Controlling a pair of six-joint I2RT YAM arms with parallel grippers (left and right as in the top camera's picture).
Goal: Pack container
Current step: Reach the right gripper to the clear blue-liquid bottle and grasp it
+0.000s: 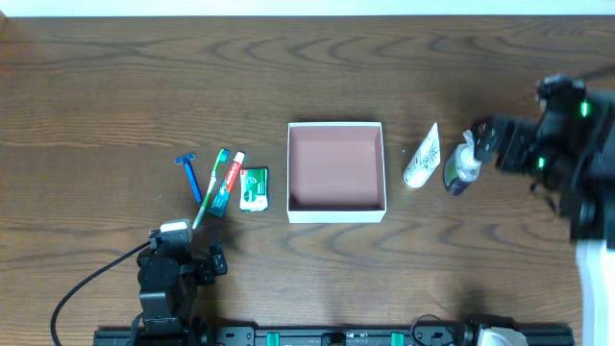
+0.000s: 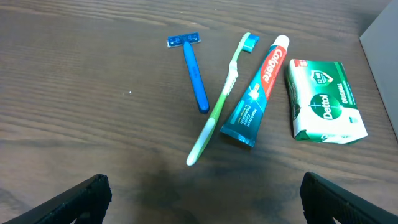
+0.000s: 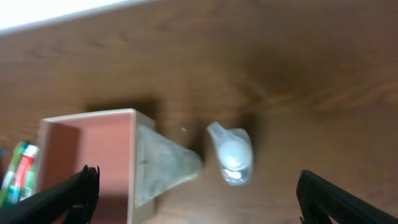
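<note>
The right gripper grabs the clear bottle by its neck (image 1: 466, 155) beside the pump head next, which leaves its base free to stand inside the container (image 1: 335, 168).
The container (image 1: 335, 168), a white-walled square box with a pinkish-brown inside, stands open and empty mid-table. To its left lie a blue razor (image 1: 190, 175), a green toothbrush (image 1: 211, 187), a toothpaste tube (image 1: 225, 183) and a green soap box (image 1: 254, 188). To its right lie a white tube (image 1: 421, 157) and a pump bottle (image 1: 462, 165). My left gripper (image 1: 187, 250) is open and empty, just short of the left group (image 2: 202, 199). My right gripper (image 1: 488, 144) is open and empty, just right of the pump bottle (image 3: 231, 152).
The left wrist view shows the razor (image 2: 193, 71), toothbrush (image 2: 217, 106), toothpaste (image 2: 258, 93) and soap box (image 2: 323, 102) side by side on bare wood. The blurred right wrist view shows the container (image 3: 87, 143) and the white tube (image 3: 165, 165).
</note>
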